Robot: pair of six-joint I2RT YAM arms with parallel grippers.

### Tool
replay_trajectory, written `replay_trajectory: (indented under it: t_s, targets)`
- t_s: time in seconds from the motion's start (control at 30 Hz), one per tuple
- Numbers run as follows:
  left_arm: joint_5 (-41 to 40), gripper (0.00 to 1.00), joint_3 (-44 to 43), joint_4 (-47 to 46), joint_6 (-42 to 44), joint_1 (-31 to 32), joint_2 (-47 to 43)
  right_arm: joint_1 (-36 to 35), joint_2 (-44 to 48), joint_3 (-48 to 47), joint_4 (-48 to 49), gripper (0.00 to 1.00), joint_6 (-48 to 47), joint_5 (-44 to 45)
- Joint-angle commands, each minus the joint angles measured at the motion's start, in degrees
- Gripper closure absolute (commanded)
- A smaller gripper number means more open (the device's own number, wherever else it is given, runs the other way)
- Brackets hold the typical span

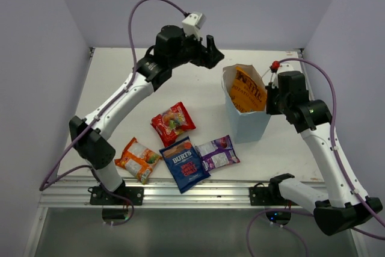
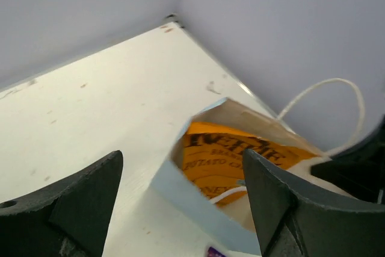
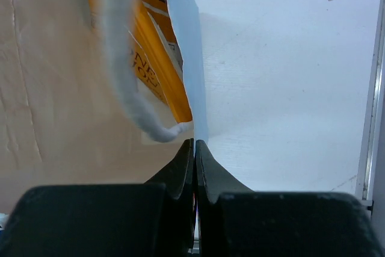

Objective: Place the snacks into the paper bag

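Next, my left gripper grabs the red packet by its top edge (image 1: 168, 113), which leaves its filled body free to enter the paper bag (image 1: 248, 121).
The light blue paper bag (image 1: 248, 121) stands upright at the right of the table, with the orange Kettle chip bag (image 1: 249, 89) inside it. My right gripper (image 1: 269, 99) is shut on the bag's right rim; in the right wrist view the gripper (image 3: 194, 144) pinches the thin blue wall (image 3: 185, 58) beside the Kettle bag (image 3: 157, 70). My left gripper (image 1: 212, 51) hangs open and empty just left of the bag's mouth. In the left wrist view the gripper (image 2: 182, 159) frames the paper bag (image 2: 192, 200) and Kettle bag (image 2: 231, 154). The red packet (image 1: 173, 123), orange-white packet (image 1: 138, 159), blue Burts bag (image 1: 184, 164) and purple-white packet (image 1: 218, 153) lie on the table.
A white string handle (image 2: 319, 97) arches over the bag's far side, and another string handle (image 3: 120, 58) hangs inside near my right fingers. Lilac walls enclose the table (image 1: 120, 82) on three sides. A metal rail (image 1: 180, 194) runs along the near edge.
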State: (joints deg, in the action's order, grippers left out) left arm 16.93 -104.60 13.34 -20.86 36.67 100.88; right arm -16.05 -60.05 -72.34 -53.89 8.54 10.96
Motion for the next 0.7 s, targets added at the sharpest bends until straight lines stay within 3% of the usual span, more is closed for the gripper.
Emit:
replay_trajectory:
  t_s: [0.0,0.17,0.3,0.6,0.67]
  targets:
    - [-20.4,0.16,6.0,7.5,5.7,-1.7,-6.0,0.0,-0.1,-1.1,3.4,1.00,-0.4,-1.1]
    - [-30.4,0.15,17.3,11.4,1.6,-4.4,-8.2,0.0,-0.9,-0.9,4.5,1.00,-0.2,-2.0]
    - [-33.1,0.13,30.5,9.8,1.3,-4.7,-7.7,-0.1,-0.4,-0.4,5.1,1.00,-0.1,-2.7]
    - [-34.5,0.12,38.1,7.7,2.1,-4.8,-1.5,0.0,-0.1,-0.4,4.8,1.00,-0.2,-3.7]
    - [-34.1,0.16,38.4,7.9,2.2,-4.8,0.0,0.0,-0.1,-0.4,4.8,1.00,-0.3,-3.7]
